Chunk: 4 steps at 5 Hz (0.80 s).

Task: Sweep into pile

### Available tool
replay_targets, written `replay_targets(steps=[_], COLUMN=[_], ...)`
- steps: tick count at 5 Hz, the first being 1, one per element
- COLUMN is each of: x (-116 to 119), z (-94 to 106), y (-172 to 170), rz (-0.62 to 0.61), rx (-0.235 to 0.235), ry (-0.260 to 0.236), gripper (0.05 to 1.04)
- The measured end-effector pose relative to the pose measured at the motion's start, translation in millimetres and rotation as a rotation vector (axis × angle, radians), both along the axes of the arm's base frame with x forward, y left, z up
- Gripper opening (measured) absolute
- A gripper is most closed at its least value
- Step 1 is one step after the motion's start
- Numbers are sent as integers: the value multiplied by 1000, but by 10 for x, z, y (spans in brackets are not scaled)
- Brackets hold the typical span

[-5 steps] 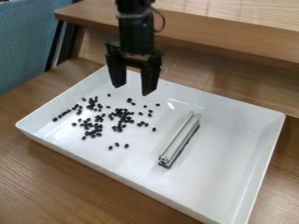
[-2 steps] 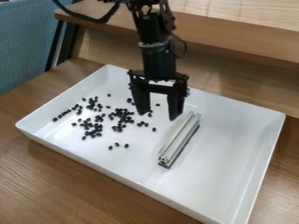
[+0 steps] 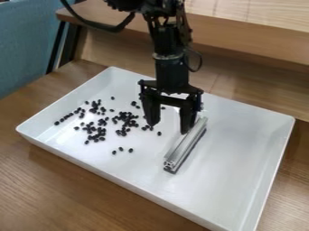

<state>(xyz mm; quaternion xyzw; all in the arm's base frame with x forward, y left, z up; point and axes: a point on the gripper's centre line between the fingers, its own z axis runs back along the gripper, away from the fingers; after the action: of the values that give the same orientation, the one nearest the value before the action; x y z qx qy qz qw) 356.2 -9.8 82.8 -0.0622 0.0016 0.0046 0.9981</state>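
My gripper takes hold of the light grey bar by its middle next, to sweep the scattered black beans into a pile.
The black gripper hangs over the middle of the tray, pointing down, its two fingers spread wide with nothing between them. Its right finger is at the upper end of a silver metal bar; whether they touch I cannot tell. The bar lies slantwise on the floor of the white tray. Small black beans are scattered over the tray's left half, thickest left of the gripper, with a few strays nearer the front.
Raised walls run around the tray, which stands on a brown wooden table. Behind it rises a wooden shelf or ledge. A blue fabric surface is at the upper left.
The gripper has come down and to the right, from above the back of the tray to the bar's upper end, still open. The bar and beans have kept their places.
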Motion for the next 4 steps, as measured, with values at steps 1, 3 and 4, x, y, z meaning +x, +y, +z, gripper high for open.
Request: replay_targets(steps=[1,3,4], x=[8,70,139], z=[-130,-286,-341], y=[-24,-148,-250], rz=[2,3,-7], rx=[34,40,39], ry=[21,28,34], gripper=[999,999,999])
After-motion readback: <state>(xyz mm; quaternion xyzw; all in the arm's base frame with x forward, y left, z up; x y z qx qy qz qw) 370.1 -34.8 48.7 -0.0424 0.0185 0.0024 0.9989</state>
